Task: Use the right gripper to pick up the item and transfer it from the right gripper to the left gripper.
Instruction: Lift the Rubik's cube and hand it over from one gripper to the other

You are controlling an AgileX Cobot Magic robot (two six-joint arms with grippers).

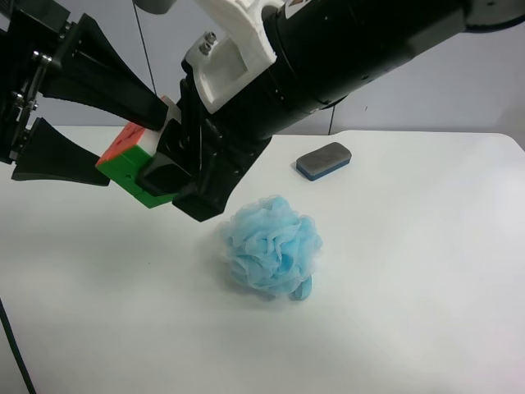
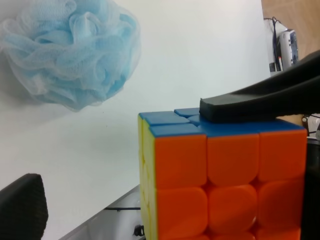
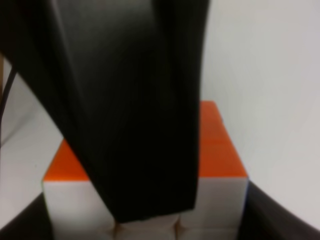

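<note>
I should next grab the puzzle cube by the cube's red side with my left gripper, so that it can take the cube from my right gripper.
The puzzle cube shows red, green and white faces and hangs above the white table. My right gripper, on the bulky black arm with the white bracket, is shut on the cube, one finger on the green face. In the right wrist view the cube shows orange and white. My left gripper is open, its two fingers spread above and below the cube. In the left wrist view the cube shows orange, blue and yellow, with a right finger on the blue face and a left finger apart from it.
A fluffy light-blue bath sponge lies on the table just below and beside the grippers, also in the left wrist view. A grey-and-blue eraser lies farther back. A large black finger fills much of the right wrist view.
</note>
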